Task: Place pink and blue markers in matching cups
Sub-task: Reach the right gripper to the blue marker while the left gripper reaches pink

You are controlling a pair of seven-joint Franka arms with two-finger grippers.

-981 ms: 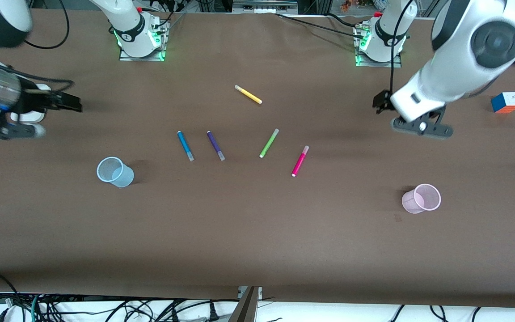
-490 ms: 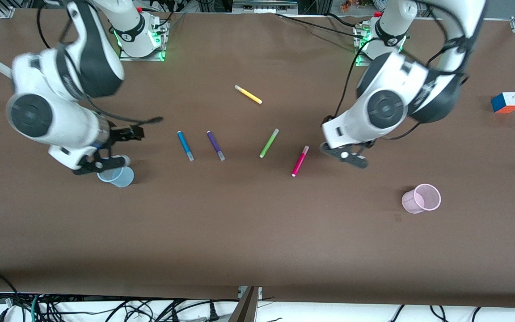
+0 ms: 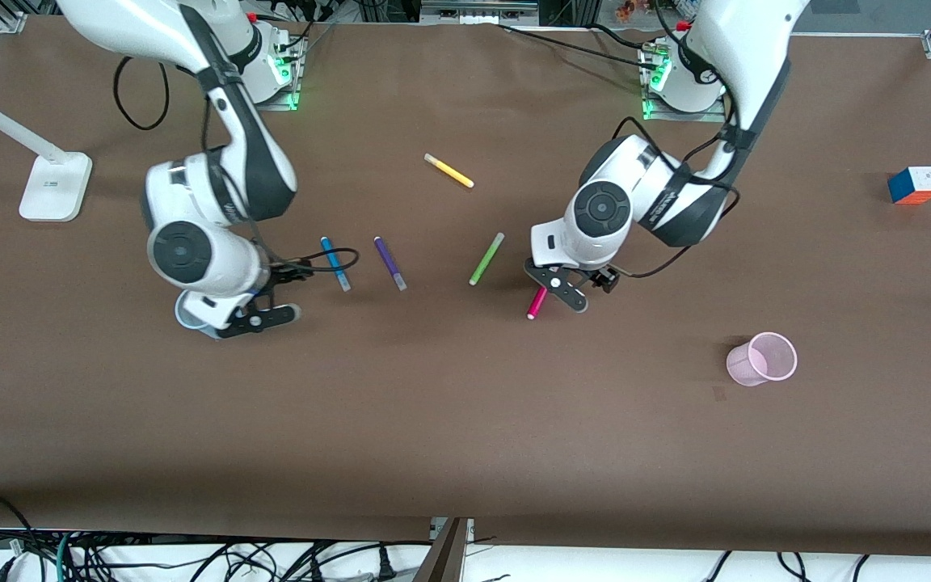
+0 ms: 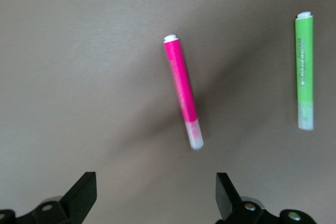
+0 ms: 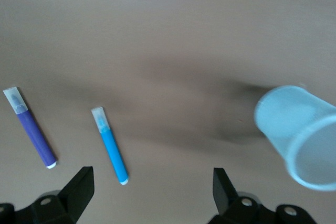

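The pink marker should go in the matching pink cup, so my left gripper should next grab the marker by its end with the cap.
The blue marker lies flat on the brown table, toward the right arm's end; it also shows in the right wrist view. My right gripper is open and empty, low between that marker and the pale blue cup, which my hand mostly hides in the front view. The pink marker lies flat near the middle. My left gripper is open and empty just over its capped end. The pale pink cup stands toward the left arm's end, nearer the front camera.
A purple pen lies beside the blue marker. A lime-green pen lies beside the pink one. A yellow pen lies nearer the bases. A colour cube and a white lamp base sit at the table's ends.
Both arms swung in from the table's ends and came down. The right hand is now over the blue cup beside the blue marker, the left hand over the pink marker.
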